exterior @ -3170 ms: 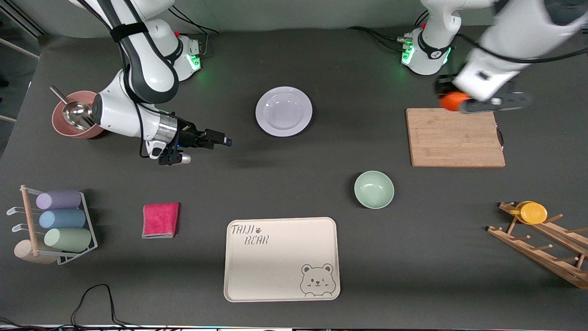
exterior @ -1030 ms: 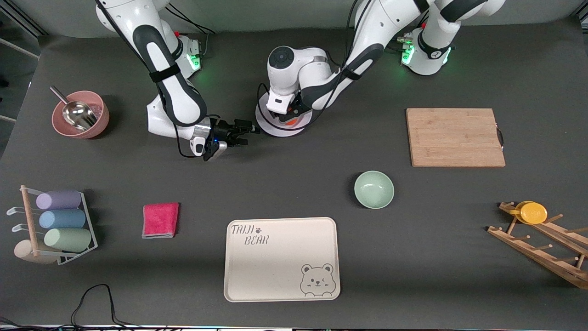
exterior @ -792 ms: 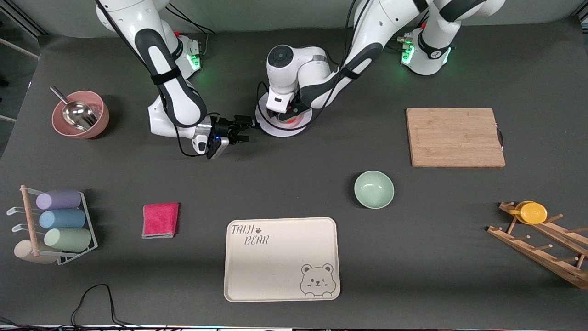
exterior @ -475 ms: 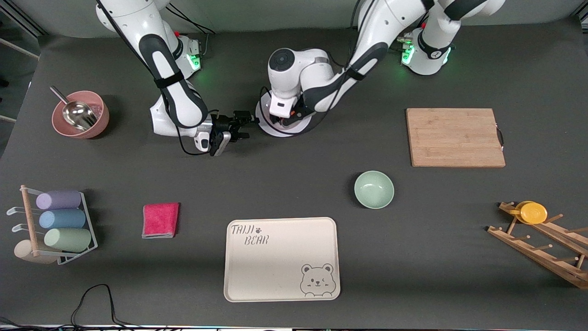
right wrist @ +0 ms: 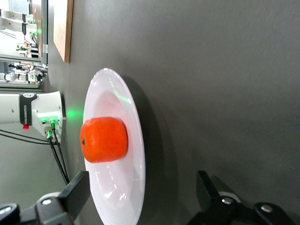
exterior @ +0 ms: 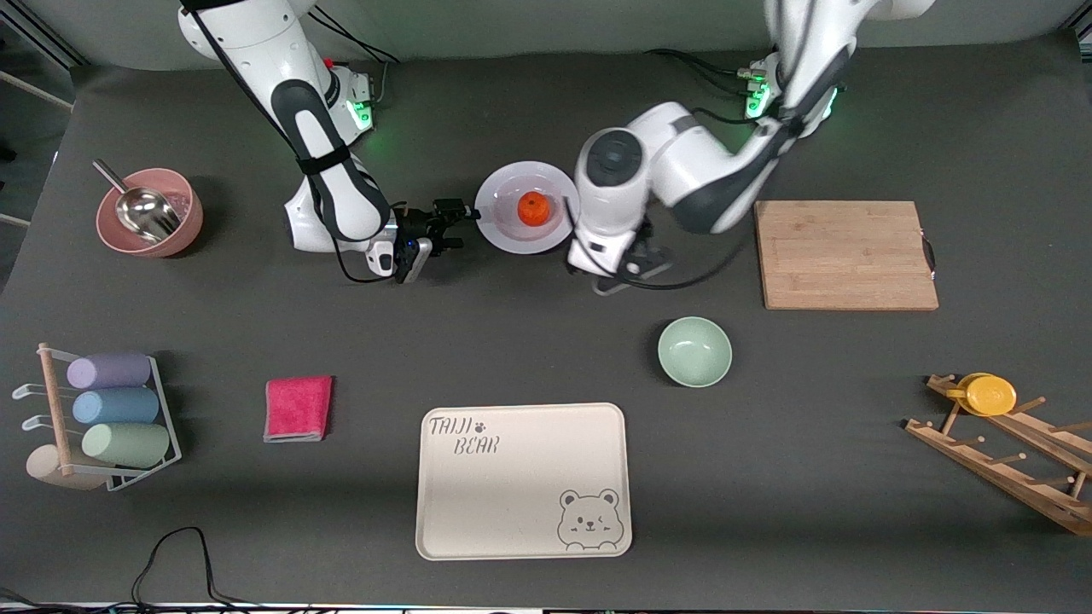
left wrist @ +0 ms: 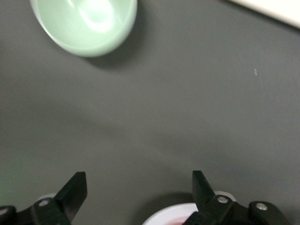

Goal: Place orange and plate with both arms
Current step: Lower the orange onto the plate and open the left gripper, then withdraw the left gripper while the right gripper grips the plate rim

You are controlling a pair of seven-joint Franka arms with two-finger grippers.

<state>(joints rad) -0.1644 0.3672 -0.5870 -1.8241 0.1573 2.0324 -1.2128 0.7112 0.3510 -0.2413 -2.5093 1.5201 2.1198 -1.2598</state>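
The right gripper grabs the white plate by its rim [right wrist: 115, 216] next, to bring the orange over to the beige bear tray.
The orange [exterior: 532, 209] sits in the middle of the white plate [exterior: 512, 243], free of both grippers. My right gripper [exterior: 458, 228] is open, low at the plate's rim on the right arm's end. In the right wrist view the orange [right wrist: 104, 139] rests on the plate [right wrist: 123, 197], whose rim reaches between the open fingers of the right gripper [right wrist: 140, 190]. My left gripper [exterior: 627, 271] is open and empty over bare table beside the plate, toward the left arm's end. In the left wrist view the left gripper [left wrist: 138, 187] is open wide, with a bit of plate rim [left wrist: 173, 215] showing.
A pale green bowl [exterior: 694, 351] sits nearer the camera than the left gripper, and shows in the left wrist view [left wrist: 84, 23]. A wooden cutting board [exterior: 845, 254] lies toward the left arm's end. A beige bear tray [exterior: 522, 482], pink cloth [exterior: 298, 408] and pink bowl with scoop [exterior: 149, 213] are farther off.
The left gripper let go of the orange on the plate and swung off it toward the left arm's end. The right gripper crept closer to the plate's rim.
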